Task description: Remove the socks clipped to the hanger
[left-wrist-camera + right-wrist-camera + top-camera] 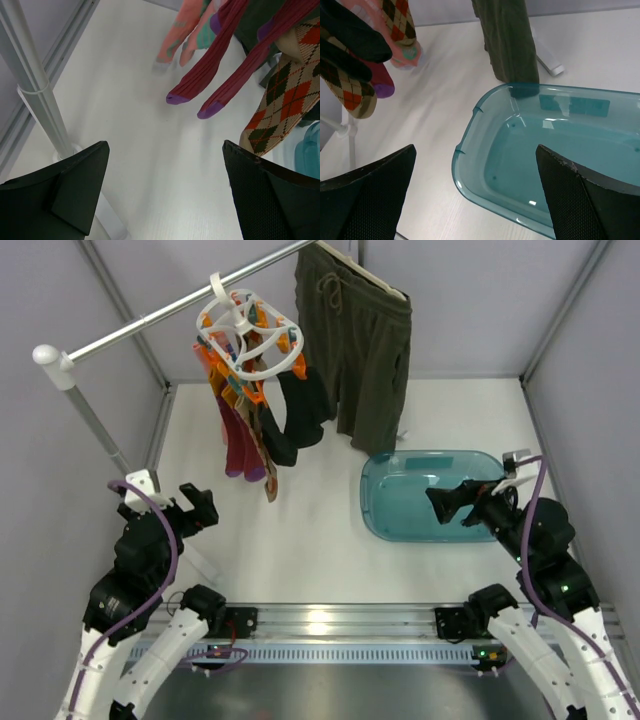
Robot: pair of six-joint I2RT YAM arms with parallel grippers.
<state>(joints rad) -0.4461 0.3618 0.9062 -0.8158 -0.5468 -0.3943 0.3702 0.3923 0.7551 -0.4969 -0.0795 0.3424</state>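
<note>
My right gripper grabs the black sock by its dangling toe end (303,434) (378,49) next, which leaves the sock's clipped top free for unclipping and removal.
The white ring hanger (250,335) hangs by its hook from the rail at the back left, with orange and teal pegs. Several socks hang clipped under it: black (300,410), maroon (238,445) and diamond-patterned (266,465). My left gripper (200,508) is open and empty, raised above the table in front of the socks. In the left wrist view the maroon socks (210,65), pink sock (177,32) and diamond sock (285,95) dangle ahead of the left gripper (165,150). My right gripper (445,502), also seen as (475,150), is open and empty over the tub.
Olive trousers (360,340) hang on a slim hanger to the right of the socks. A teal tub (375,515) sits on the table at the right, nothing in it. The rail (150,325) rests on a white post (35,90) at the left. Grey walls enclose the table.
</note>
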